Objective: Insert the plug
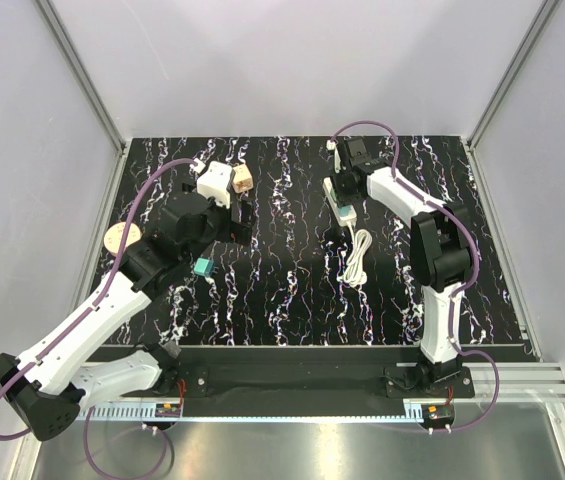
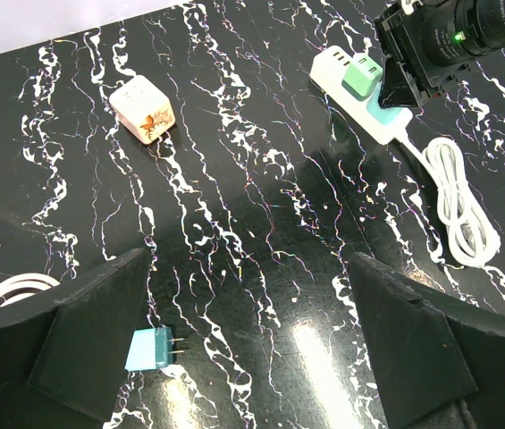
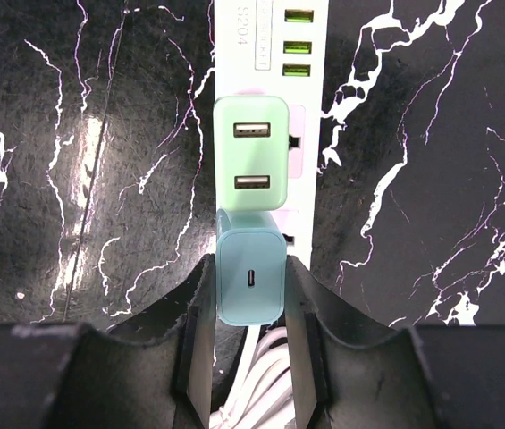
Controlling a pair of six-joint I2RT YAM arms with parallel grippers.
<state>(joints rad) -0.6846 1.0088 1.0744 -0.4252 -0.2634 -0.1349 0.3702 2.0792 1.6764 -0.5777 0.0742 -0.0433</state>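
Observation:
The pale teal charger block lines up against the light-green plug, so the block would rest on the white power strip (image 3: 310,107). It is now time for my right gripper to open.
The light-green plug (image 3: 250,154), with two ports on its face, sits on the white power strip (image 3: 310,107); it also shows in the left wrist view as the plug (image 2: 362,76). Right in front of it, over the strip, my right gripper (image 3: 250,268) is shut on a pale teal charger block (image 3: 250,279) that has one small port. Its underside is hidden, so I cannot tell whether it is seated. My left gripper (image 2: 252,357) stands open high over the table, nothing between its fingers (image 2: 82,340).
A teal pronged block (image 2: 149,349) lies below the left finger. A pale tan cube sits at the back left. The strip's coiled white cord (image 2: 462,210) lies nearer, and a round disc (image 1: 120,237) is at the left edge.

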